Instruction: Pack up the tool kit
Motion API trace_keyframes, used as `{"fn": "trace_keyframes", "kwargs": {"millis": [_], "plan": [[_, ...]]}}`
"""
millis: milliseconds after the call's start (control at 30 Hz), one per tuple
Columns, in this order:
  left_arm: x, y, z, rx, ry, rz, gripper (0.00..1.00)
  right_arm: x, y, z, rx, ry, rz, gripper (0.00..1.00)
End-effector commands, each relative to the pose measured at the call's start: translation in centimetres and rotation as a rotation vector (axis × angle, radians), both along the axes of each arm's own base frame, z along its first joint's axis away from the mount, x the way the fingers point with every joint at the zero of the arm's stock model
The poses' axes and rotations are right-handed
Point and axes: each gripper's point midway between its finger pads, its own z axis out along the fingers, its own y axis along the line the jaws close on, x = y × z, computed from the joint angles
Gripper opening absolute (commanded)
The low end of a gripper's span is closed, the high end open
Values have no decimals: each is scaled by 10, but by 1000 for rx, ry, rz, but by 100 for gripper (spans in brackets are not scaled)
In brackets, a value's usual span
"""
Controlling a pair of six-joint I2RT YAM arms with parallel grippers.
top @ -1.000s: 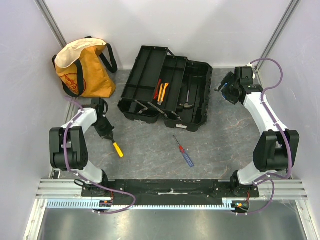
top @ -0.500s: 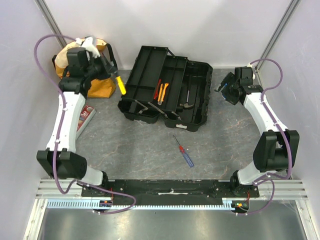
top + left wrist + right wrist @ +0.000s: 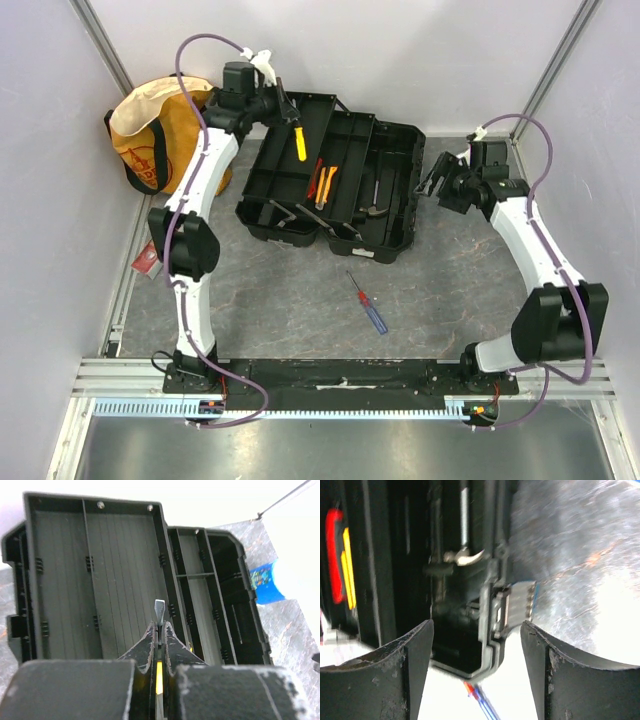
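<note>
My right gripper will next hold the blue-and-red screwdriver by its blue handle (image 3: 370,309) (image 3: 481,696), next to the red collar. This leaves the screwdriver's metal stem free to go into the tray.
The black tool kit (image 3: 395,190) lies open at the back of the table, its trays fanned out to the left, with orange-handled pliers (image 3: 322,183) and other tools inside. My left gripper (image 3: 292,112) is shut on a yellow-handled screwdriver (image 3: 299,141) and holds it above the far-left tray (image 3: 275,165). In the left wrist view the flat tip (image 3: 159,611) sticks out past the shut fingers (image 3: 151,641) over that empty tray (image 3: 65,580). My right gripper (image 3: 436,180) is open and empty beside the kit's right edge, near a latch (image 3: 515,605). A blue-and-red screwdriver (image 3: 367,303) lies on the table in front of the kit.
A yellow-orange fabric bag (image 3: 165,135) with black straps stands at the back left. White walls close in the back and both sides. A small red-and-white item (image 3: 146,258) lies by the left wall.
My left arm has lifted the yellow screwdriver from the table's left side, past the bag, to above the kit's far-left tray. My right gripper has shifted slightly toward the kit.
</note>
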Motion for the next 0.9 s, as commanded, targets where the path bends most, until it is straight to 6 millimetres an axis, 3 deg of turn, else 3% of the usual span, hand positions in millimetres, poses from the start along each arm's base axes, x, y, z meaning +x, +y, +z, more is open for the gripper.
{"fn": "trace_keyframes", "kwargs": {"millis": [0,133,267,400,500,633,867], "plan": [[4,-8,-5,69,-25,-25,2,-39,50,25,48,-120,349,77],[10,-9,-37,128,13,-16,10,-82,104,19,-33,-166,621,81],[10,-14,-55,157,36,-25,28,-100,120,-10,-84,-100,681,80],[12,-9,-57,173,45,7,50,-113,128,-30,-156,-79,738,80],[11,-2,-44,189,15,30,61,-126,138,-47,-214,-58,795,80],[3,10,-3,203,-64,86,73,-142,153,-70,-312,-27,847,79],[-20,39,44,189,-137,212,79,-162,164,-107,-399,12,834,71]]}}
